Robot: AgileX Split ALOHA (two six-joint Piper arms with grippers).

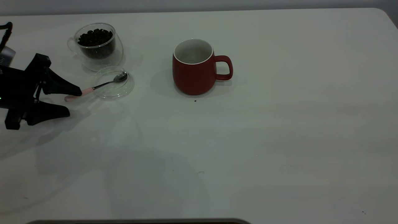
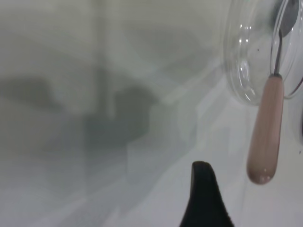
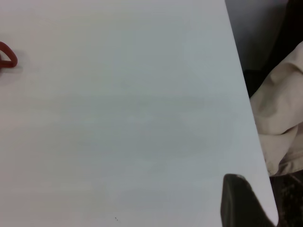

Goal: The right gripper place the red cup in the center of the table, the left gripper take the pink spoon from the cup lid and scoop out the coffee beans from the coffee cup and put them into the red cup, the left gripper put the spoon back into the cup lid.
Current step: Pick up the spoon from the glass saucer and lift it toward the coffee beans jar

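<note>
The spoon's metal bowl [image 1: 121,77] needs to stay free to scoop coffee beans. My left gripper should next take the spoon by its pink handle [image 1: 76,95].
The red cup [image 1: 194,67] stands upright near the middle of the table [image 1: 248,140], its handle [image 3: 7,56] just showing in the right wrist view. The clear coffee cup [image 1: 96,43], full of dark coffee beans [image 1: 94,37], stands at the far left. In front of it lies the cup lid [image 1: 113,83] with the pink spoon [image 1: 79,93] resting on it, bowl on the lid and handle [image 2: 265,137] reaching off it onto the table. My left gripper [image 1: 74,102] is open low over the table, its jaws either side of the handle's end. One black finger [image 2: 203,198] shows beside the handle, apart from it. My right gripper [image 3: 241,203] is over the table's right edge, away from everything.
A pale cloth [image 3: 279,118] hangs beyond the table's right edge. A few dark specks lie in front of the red cup [image 1: 195,100]. A dark strip [image 1: 140,221] runs along the near edge.
</note>
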